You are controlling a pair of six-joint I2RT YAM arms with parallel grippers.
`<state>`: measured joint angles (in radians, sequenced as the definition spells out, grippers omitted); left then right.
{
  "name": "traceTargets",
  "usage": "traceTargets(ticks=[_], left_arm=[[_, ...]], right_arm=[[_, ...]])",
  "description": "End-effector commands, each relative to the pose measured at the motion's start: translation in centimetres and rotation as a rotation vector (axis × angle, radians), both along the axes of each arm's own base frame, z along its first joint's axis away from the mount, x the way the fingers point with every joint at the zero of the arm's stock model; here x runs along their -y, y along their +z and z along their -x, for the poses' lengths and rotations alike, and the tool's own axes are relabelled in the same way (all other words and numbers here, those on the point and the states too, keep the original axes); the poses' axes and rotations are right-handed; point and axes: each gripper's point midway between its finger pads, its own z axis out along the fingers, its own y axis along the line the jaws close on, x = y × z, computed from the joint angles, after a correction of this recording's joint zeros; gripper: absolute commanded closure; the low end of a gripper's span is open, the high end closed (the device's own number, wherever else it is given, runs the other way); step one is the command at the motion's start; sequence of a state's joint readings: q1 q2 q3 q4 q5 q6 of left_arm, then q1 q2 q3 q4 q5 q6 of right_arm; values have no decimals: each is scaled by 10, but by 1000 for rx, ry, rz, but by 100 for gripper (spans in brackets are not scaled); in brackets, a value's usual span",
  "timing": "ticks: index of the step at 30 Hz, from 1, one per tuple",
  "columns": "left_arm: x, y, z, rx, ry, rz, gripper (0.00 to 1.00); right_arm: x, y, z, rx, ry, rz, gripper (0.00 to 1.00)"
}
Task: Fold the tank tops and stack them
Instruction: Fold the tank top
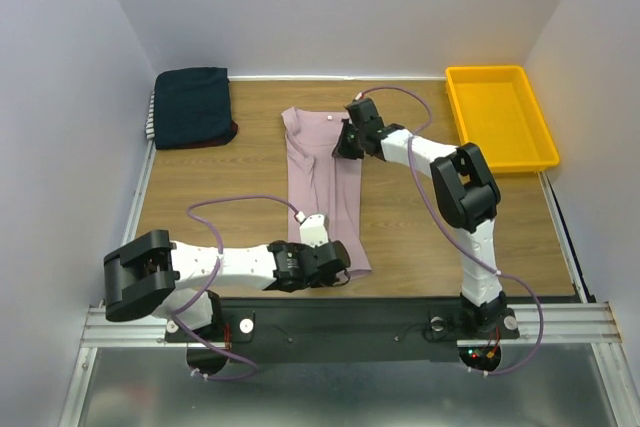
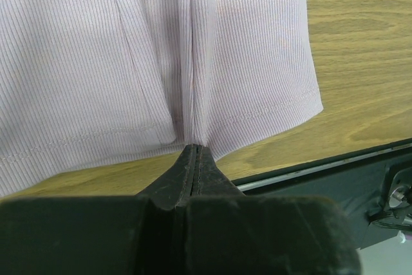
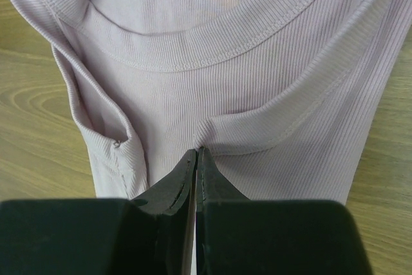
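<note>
The armhole edge lies folded over onto the tank top, so my right gripper needs to open now and release the armhole edge.
A pale dusty-pink tank top (image 1: 322,185) lies lengthwise on the wooden table, neckline at the far end, one long side folded over. My left gripper (image 1: 338,263) is at its near hem, shut on the pink tank top; the cloth (image 2: 161,49) puckers into the closed tips (image 2: 194,150). At the far end my right gripper (image 1: 346,143) is shut on the armhole edge (image 3: 257,140), its tips (image 3: 196,153) pinching the seam below the neckline. A folded stack of tank tops (image 1: 192,107), dark navy uppermost with striped and red edges showing, sits at the far left.
A yellow plastic tray (image 1: 497,71) stands at the far right corner. White walls enclose the table on three sides. A black rail (image 2: 322,169) runs along the near table edge, just in front of the hem.
</note>
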<state>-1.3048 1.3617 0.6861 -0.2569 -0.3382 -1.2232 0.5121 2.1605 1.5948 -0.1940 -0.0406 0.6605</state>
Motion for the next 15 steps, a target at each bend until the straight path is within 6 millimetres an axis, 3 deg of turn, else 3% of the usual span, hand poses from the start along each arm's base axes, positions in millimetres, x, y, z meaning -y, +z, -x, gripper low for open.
traceTargets(ticks=[1, 6, 9, 11, 12, 13, 15], left_arm=[[-7, 0, 5, -29, 6, 10, 100], [-7, 1, 4, -25, 0, 12, 100], [-6, 6, 2, -12, -7, 20, 99], [-7, 17, -2, 16, -2, 28, 88], [-6, 22, -4, 26, 2, 36, 82], [-6, 27, -5, 35, 0, 44, 77], [-4, 44, -11, 64, 11, 85, 66]], right_arm=[[-9, 25, -23, 88, -27, -35, 99], [-11, 26, -24, 94, -22, -37, 99], [-13, 27, -25, 97, -15, -39, 94], [-14, 29, -26, 104, -4, -42, 77], [-17, 31, -25, 104, 3, -48, 77], [-18, 32, -25, 105, 10, -50, 67], [-21, 37, -25, 115, 26, -58, 57]])
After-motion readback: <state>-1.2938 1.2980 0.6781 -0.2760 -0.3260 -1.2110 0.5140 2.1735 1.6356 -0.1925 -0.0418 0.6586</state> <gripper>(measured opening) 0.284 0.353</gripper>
